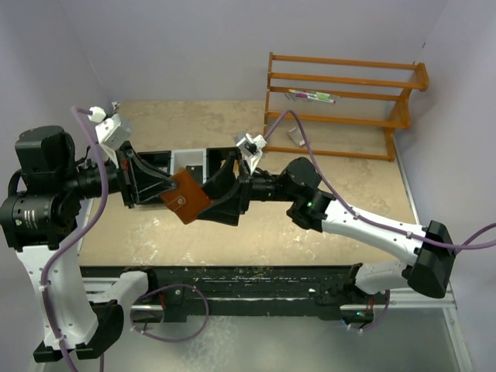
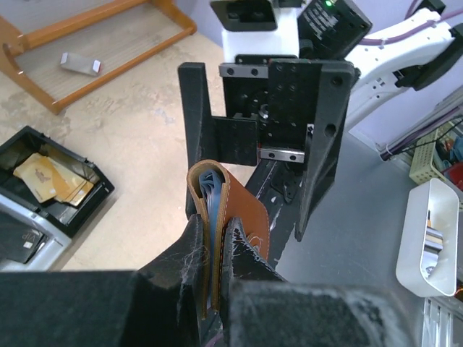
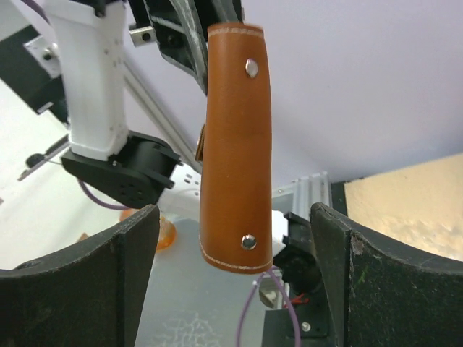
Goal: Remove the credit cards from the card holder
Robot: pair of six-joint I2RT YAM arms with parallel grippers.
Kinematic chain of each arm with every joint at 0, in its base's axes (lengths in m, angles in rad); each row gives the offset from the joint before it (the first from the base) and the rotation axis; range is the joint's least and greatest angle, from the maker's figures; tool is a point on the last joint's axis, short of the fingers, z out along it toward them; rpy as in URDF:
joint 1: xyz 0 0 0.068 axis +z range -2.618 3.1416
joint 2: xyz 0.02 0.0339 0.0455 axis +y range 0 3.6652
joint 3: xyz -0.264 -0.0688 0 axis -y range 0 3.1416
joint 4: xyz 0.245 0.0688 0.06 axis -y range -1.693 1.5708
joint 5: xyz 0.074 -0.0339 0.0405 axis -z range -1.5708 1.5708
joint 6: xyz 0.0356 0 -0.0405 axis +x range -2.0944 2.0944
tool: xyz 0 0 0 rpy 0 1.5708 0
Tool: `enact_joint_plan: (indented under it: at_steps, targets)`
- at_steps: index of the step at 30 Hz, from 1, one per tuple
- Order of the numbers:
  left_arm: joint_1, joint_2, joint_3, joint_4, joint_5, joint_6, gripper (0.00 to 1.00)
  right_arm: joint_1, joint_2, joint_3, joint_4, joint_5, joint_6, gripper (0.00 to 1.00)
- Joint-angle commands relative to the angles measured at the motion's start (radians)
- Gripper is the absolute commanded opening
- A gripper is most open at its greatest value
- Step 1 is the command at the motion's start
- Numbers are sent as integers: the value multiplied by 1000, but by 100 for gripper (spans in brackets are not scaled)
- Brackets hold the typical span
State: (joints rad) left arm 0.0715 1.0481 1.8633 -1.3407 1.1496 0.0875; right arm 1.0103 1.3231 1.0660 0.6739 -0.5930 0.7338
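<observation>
My right gripper is to grab the card holder by its unheld studded end (image 1: 199,205) (image 3: 236,238). That leaves the card holder's other end free, so the cards can be taken out.
The brown leather card holder (image 1: 188,198) hangs in the air above the table's near edge. My left gripper (image 1: 167,194) is shut on its upper end, pinching both leather flaps (image 2: 246,217). Between the flaps show the light blue edges of thin plastic sleeves (image 2: 210,194). My right gripper (image 1: 211,198) faces the holder from the right and stands open. Its two fingers flank the holder's snap-studded side (image 3: 235,144) with a gap on each side, touching nothing.
A black-and-white compartment tray (image 1: 186,161) lies on the tan table just behind the grippers, with orange-yellow flat pieces (image 2: 49,181) in one compartment. An orange wooden rack (image 1: 341,101) stands at the back right. A white bin (image 2: 434,238) sits beyond the near edge.
</observation>
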Motion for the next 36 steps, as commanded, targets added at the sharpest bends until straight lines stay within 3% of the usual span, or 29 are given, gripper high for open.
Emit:
enact_joint_plan:
  at_steps: [1, 5, 10, 13, 14, 16, 17, 19, 22, 26, 31, 36]
  targets:
    - [-1, 4, -3, 45, 71, 0, 0, 1, 19, 74, 153, -82, 80, 85]
    - [-1, 15, 7, 1, 47, 39, 0, 1, 46, 99, 143, -109, 96, 74]
    - [-1, -3, 1, 9, 13, 47, 0, 1, 48, 110, 119, -104, 102, 50]
    - [0, -2, 1, -5, -35, 85, 12, 1, 39, 114, 110, -93, 99, 34]
    - [-1, -1, 2, -12, -59, 101, 19, 1, 36, 120, 82, -86, 88, 29]
    - [0, 0, 6, -25, -121, 136, 52, 0, 31, 150, -34, -52, 39, 20]
    - [-1, -1, 6, -21, -160, 152, 64, 0, 31, 175, -114, -14, 5, 16]
    - [-1, -12, 14, 2, -252, 166, 78, 0, 37, 240, -275, 60, -70, 10]
    - [-1, -41, 17, 63, -381, 201, 90, 0, 52, 310, -479, 173, -153, 7]
    - [-1, -86, -16, 129, -471, 283, 90, 1, 85, 393, -634, 331, -203, 4]
    - [-1, -131, -113, 151, -434, 374, 81, 70, 191, 564, -830, 557, -255, 0]
    - [-1, -173, -236, 168, -428, 438, 77, 133, 236, 636, -888, 712, -248, 0]
